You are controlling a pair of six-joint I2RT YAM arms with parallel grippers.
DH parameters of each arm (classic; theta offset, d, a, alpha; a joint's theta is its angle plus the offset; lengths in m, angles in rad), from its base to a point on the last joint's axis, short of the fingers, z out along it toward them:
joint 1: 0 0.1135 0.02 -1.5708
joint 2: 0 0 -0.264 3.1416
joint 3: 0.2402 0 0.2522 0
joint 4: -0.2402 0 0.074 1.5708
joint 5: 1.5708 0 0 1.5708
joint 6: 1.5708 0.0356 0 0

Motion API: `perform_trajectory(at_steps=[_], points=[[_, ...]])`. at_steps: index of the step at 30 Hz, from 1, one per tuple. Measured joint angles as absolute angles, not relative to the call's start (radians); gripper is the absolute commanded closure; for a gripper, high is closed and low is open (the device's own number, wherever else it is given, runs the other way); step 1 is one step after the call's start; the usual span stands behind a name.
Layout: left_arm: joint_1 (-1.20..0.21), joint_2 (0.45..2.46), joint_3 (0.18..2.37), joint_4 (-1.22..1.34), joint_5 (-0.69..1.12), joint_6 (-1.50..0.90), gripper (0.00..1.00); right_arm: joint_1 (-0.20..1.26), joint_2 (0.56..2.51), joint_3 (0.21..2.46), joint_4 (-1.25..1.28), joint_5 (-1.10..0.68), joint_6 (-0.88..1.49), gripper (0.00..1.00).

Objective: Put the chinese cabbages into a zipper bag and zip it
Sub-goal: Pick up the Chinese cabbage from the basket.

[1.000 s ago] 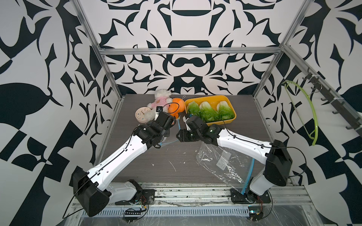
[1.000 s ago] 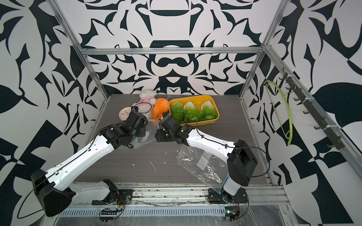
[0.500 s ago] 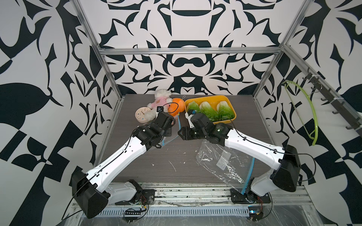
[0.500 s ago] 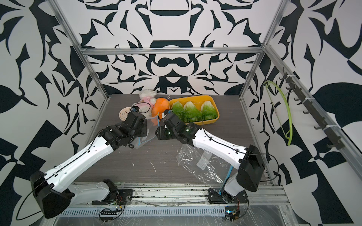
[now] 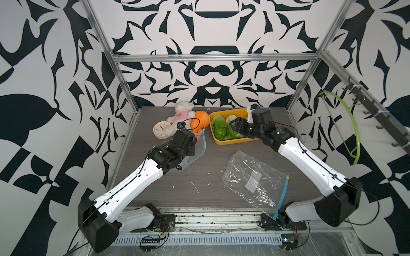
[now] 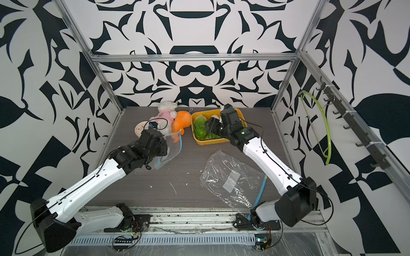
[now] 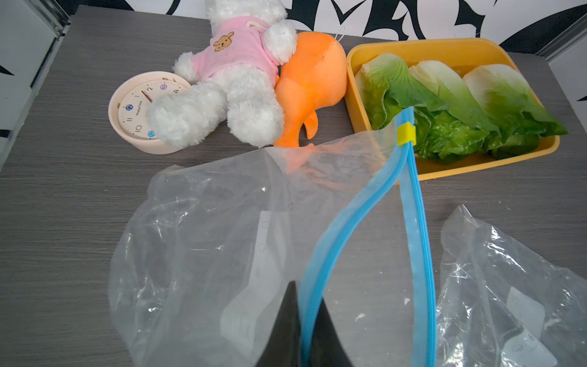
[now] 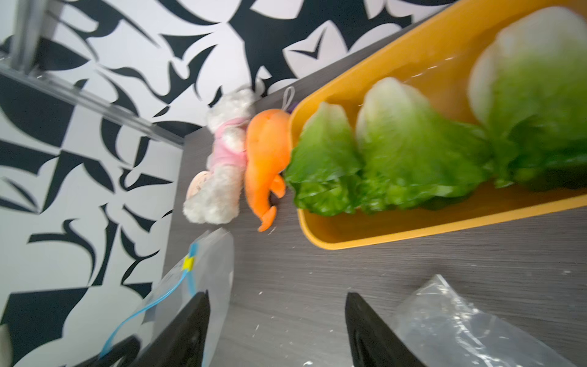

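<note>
The right gripper should next grab the middle chinese cabbage by its green leafy end, so that its pale base goes first into the zipper bag.
Three chinese cabbages (image 5: 219,130) lie side by side in a yellow tray (image 5: 233,141) at the back of the table; the left wrist view shows them whole (image 7: 444,95). My right gripper (image 5: 236,127) hovers open over the tray's left half with nothing between its fingers (image 8: 203,305). A clear zipper bag (image 5: 196,148) with a blue zip strip and a yellow slider (image 7: 406,133) hangs left of the tray. My left gripper (image 7: 306,298) is shut on its blue zip edge, which holds the mouth partly open.
A second clear zipper bag (image 5: 253,179) lies crumpled on the table at the front right. A white teddy (image 5: 180,113), an orange plush toy (image 5: 199,120) and a small clock (image 5: 160,131) sit left of the tray. A green hanger (image 5: 348,124) hangs on the right wall.
My right gripper has left the bag's mouth beside the left gripper, swung back and right over the tray, and opened wider. The left gripper still holds the bag in place.
</note>
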State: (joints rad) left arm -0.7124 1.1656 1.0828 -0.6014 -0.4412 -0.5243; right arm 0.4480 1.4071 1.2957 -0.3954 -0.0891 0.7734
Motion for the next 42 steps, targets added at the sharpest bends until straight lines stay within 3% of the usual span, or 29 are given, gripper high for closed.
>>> perform_trajectory(at_steps=[8,17,30,36,42], points=[[-0.712,1.146,1.050,-0.570,-0.414,-0.538,0.91,0.335,1.568,1.205,-0.239,-0.109,0.910,0.26],[-0.712,1.145,1.048,-0.554,-0.399,-0.542,0.92,0.320,1.737,1.204,-0.123,-0.107,1.034,0.25],[-0.712,1.145,1.048,-0.543,-0.404,-0.526,0.92,0.320,1.816,1.209,-0.041,-0.093,1.134,0.26],[-0.712,1.145,1.048,-0.543,-0.405,-0.524,0.92,0.307,1.860,1.221,0.011,-0.076,1.155,0.30],[-0.712,1.145,1.048,-0.543,-0.405,-0.524,0.92,0.286,1.907,1.232,0.081,-0.067,1.154,0.43]])
